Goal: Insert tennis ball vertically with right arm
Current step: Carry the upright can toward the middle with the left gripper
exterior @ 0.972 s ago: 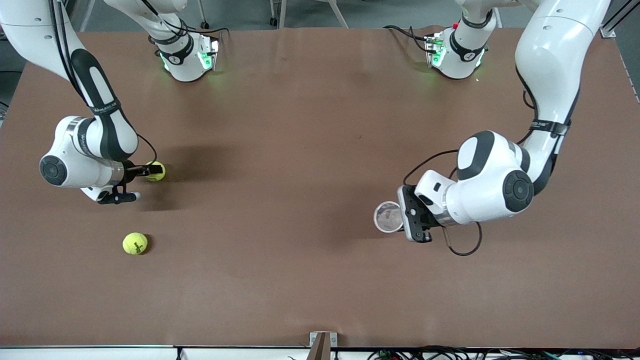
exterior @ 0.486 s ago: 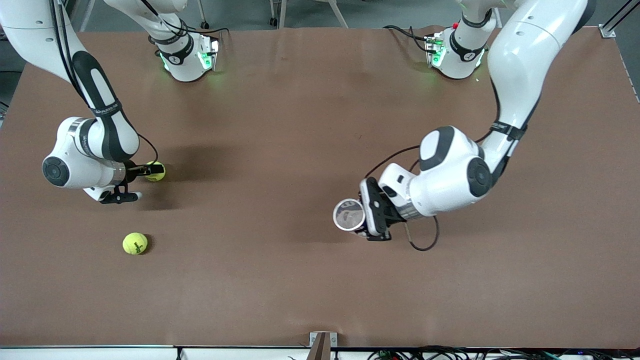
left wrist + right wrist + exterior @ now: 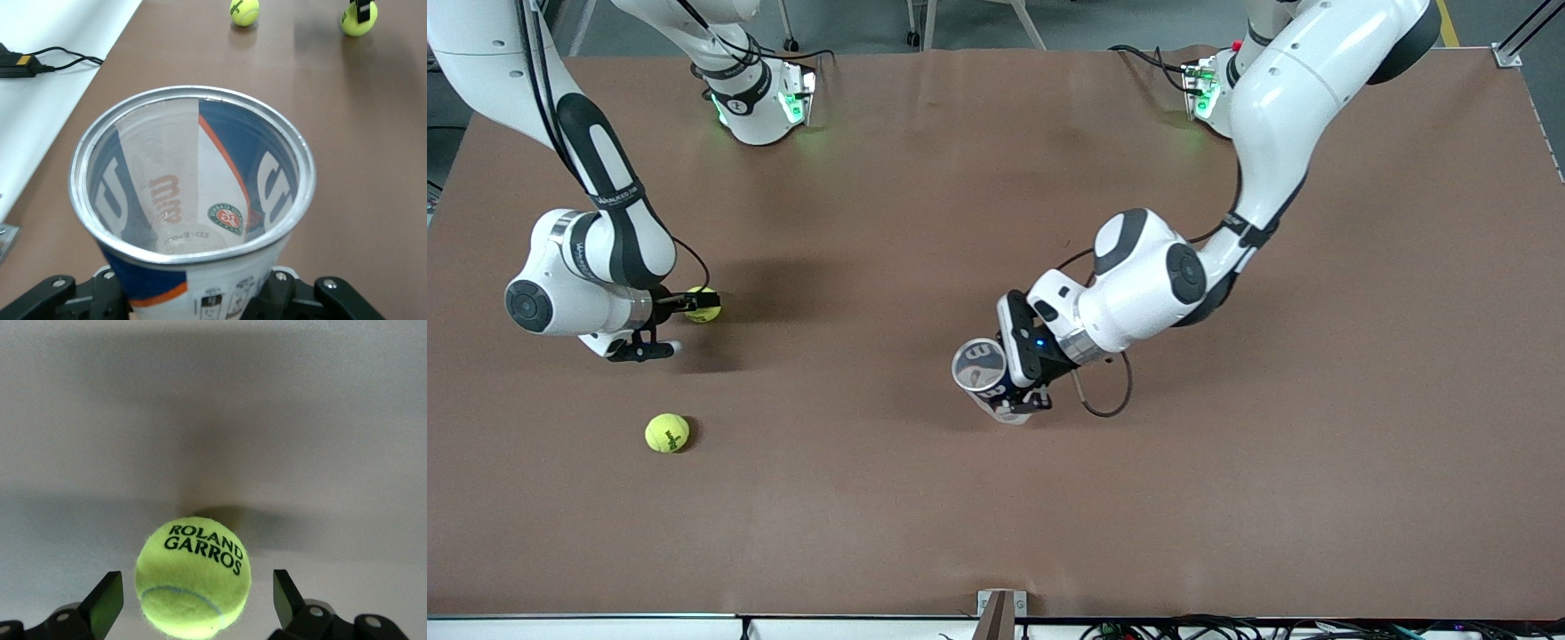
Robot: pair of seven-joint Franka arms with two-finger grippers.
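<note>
I will put the tennis ball into the clear can (image 3: 980,367), so my right gripper will grab it next by its felt sides on either side of the print (image 3: 703,310).
A yellow tennis ball (image 3: 704,305) (image 3: 193,582) marked ROLAND GARROS lies on the table toward the right arm's end. My right gripper (image 3: 669,326) (image 3: 197,587) is low around it, open, with a gap on each side of the ball. My left gripper (image 3: 1021,380) (image 3: 193,301) is shut on a clear tennis-ball can (image 3: 980,367) (image 3: 193,173) with a blue and white label and a metal rim. It holds the can over the middle of the table, slightly tilted, open mouth upward. The can is empty.
A second tennis ball (image 3: 667,433) (image 3: 244,11) lies on the brown table (image 3: 1227,498), nearer to the front camera than the first. The two arm bases (image 3: 760,102) (image 3: 1209,89) stand along the table's edge farthest from the front camera.
The left arm has carried the can from its own end toward the middle of the table and tilted it a little. The right gripper has stayed around the ball.
</note>
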